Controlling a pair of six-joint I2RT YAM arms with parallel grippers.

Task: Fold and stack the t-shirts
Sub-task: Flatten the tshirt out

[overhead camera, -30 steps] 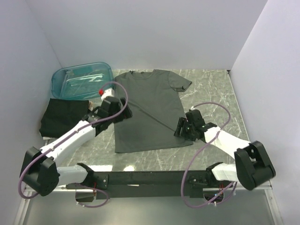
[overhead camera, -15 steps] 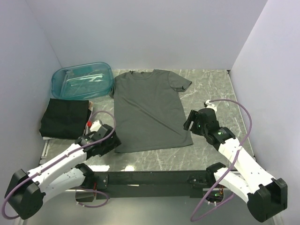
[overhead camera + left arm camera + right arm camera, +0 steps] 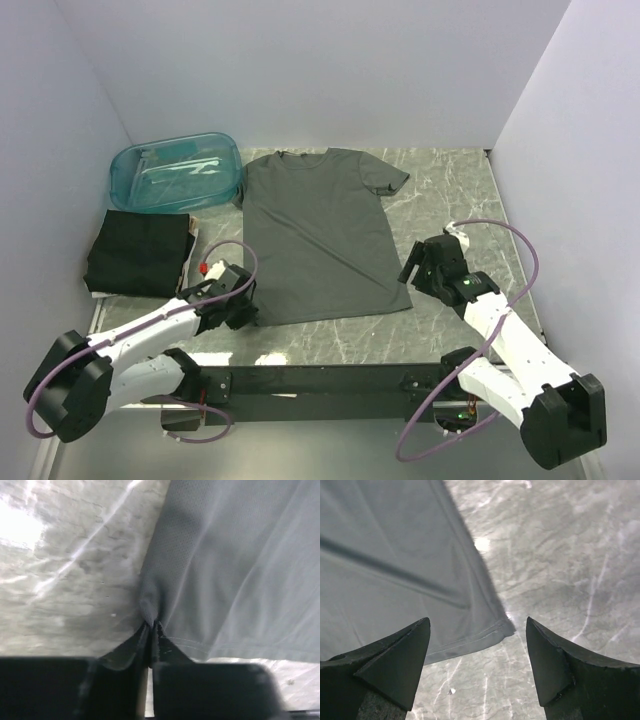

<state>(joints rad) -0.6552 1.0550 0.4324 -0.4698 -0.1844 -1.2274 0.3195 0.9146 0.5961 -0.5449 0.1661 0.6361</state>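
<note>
My right gripper moves lower next, then closes on the t-shirt's hem corner, since its fingers are above the corner between them and closing now would miss it.
A dark grey t-shirt point(image 3: 320, 230) lies spread flat on the marble table, neck toward the back wall. My left gripper point(image 3: 243, 308) is shut on the t-shirt's near left hem corner; in the left wrist view the t-shirt fabric point(image 3: 210, 575) puckers into the closed jaws of that gripper point(image 3: 151, 626). My right gripper point(image 3: 410, 268) hovers open beside the near right hem corner; the right wrist view shows that hem corner point(image 3: 505, 626) lying on the table between the spread fingers of the gripper point(image 3: 478, 625). A folded black t-shirt point(image 3: 140, 252) rests at the left.
A translucent teal tub point(image 3: 177, 171) stands at the back left, beside the spread shirt's left sleeve. White walls close in the table on three sides. Bare marble point(image 3: 450, 190) shows to the right of the shirt.
My left arm swept from the shirt's left shoulder down to its near left corner and shut on the hem. My right arm shifted slightly back and right, opening a little wider.
</note>
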